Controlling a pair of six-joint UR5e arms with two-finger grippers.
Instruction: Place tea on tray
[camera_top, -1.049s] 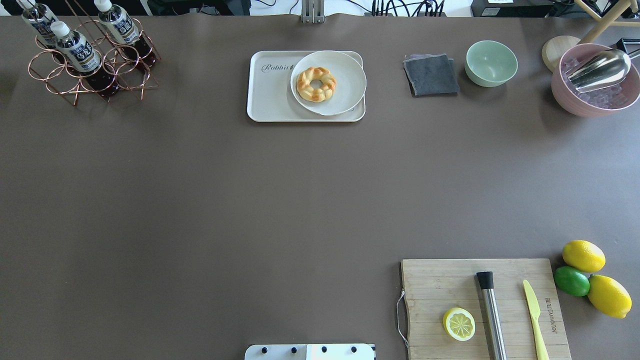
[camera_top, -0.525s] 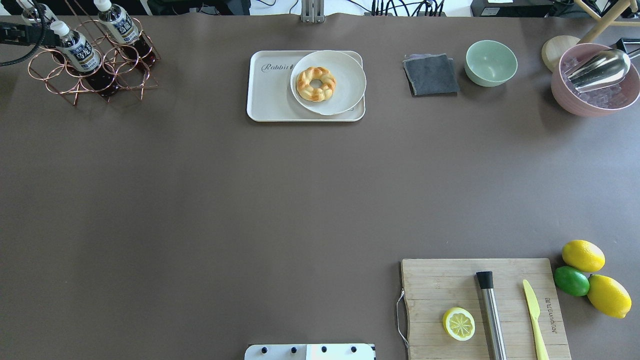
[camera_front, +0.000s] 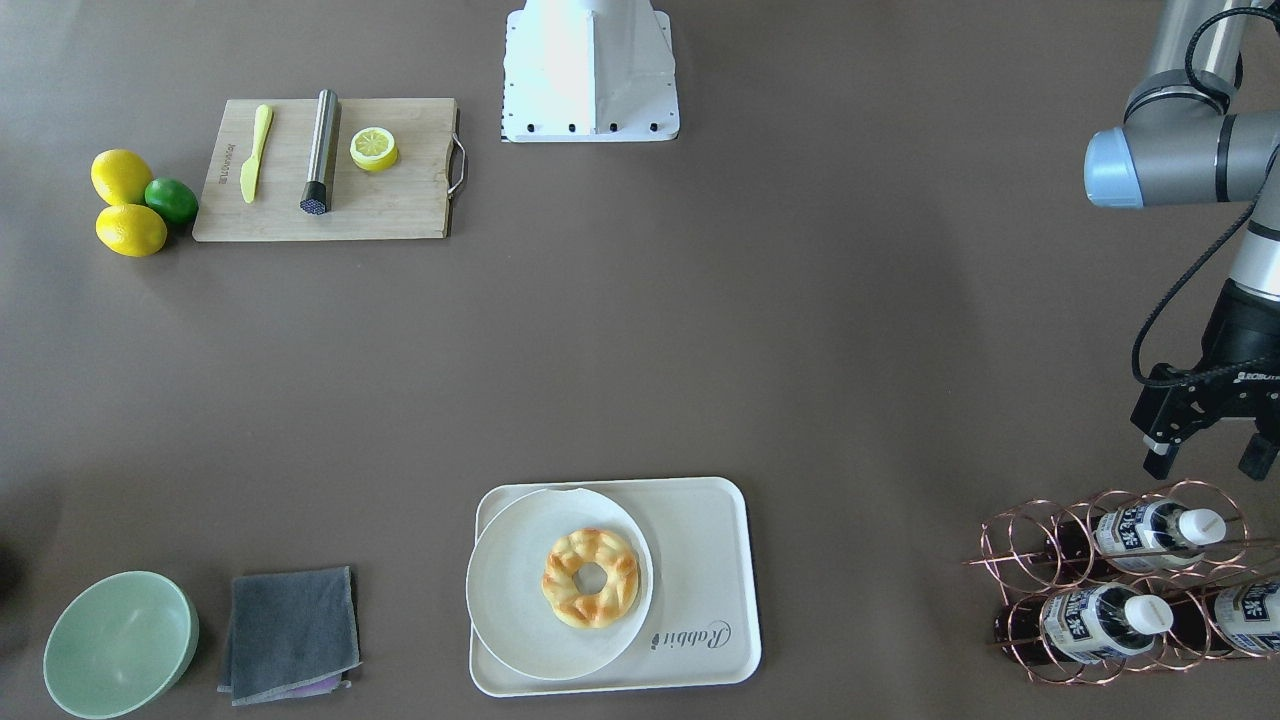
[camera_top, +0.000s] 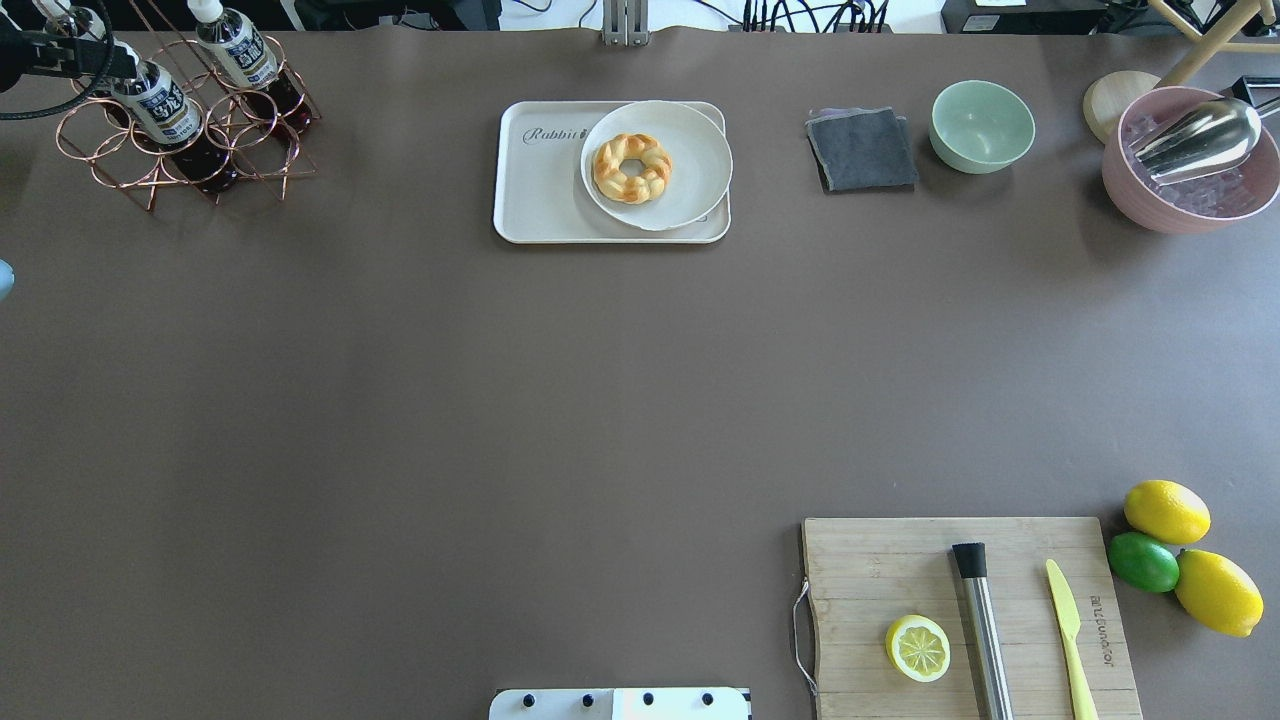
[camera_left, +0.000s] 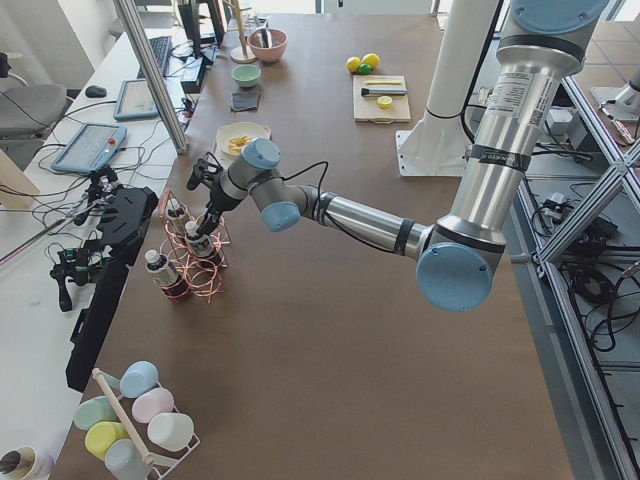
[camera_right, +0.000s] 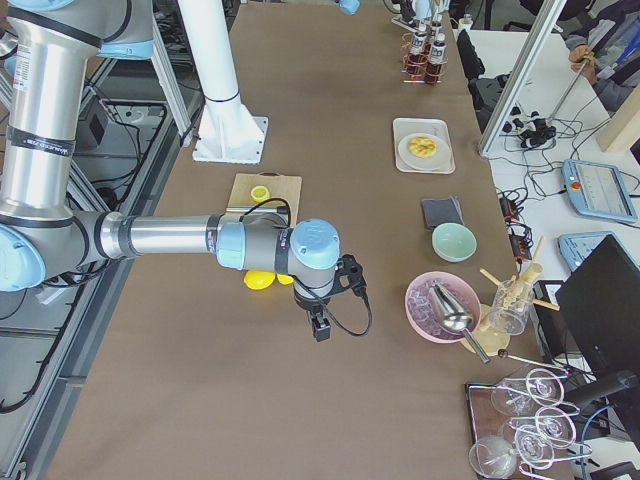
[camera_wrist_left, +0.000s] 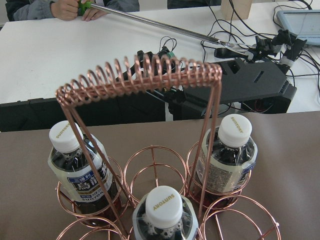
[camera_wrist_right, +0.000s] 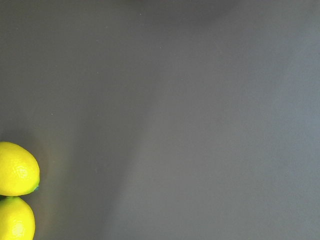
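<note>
The tea bottle has copper rings around its body, so the robot's left gripper should next grab the bottle by its white cap and neck (camera_front: 1201, 526) (camera_wrist_left: 164, 207).
Three tea bottles stand in a copper wire rack (camera_front: 1010, 560) at the table's far left corner: one (camera_front: 1140, 528), a second (camera_front: 1092, 612) and a third (camera_front: 1250, 605). In the left wrist view they show close below the camera (camera_wrist_left: 80, 172), under the rack's coiled handle (camera_wrist_left: 145, 77). My left gripper (camera_front: 1205, 462) is open and empty, hovering above the rack on the robot's side. The cream tray (camera_front: 700, 560) marked "Rabbit" holds a round plate (camera_front: 510, 610) with a braided donut (camera_front: 590, 577). My right gripper (camera_right: 318, 325) hangs over bare table near the lemons; I cannot tell whether it is open.
A cutting board (camera_top: 860, 570) with half a lemon (camera_top: 918, 648), a steel muddler (camera_top: 985, 625) and a yellow knife (camera_top: 1070, 630) lies front right. Lemons and a lime (camera_top: 1143, 562) lie beside it. A grey cloth (camera_top: 862, 150), green bowl (camera_top: 982, 125) and pink ice bowl (camera_top: 1190, 200) stand at the back.
My left arm has come in from the left edge of the overhead view and now covers the rack's leftmost bottle. The bottles and the tray have not moved.
</note>
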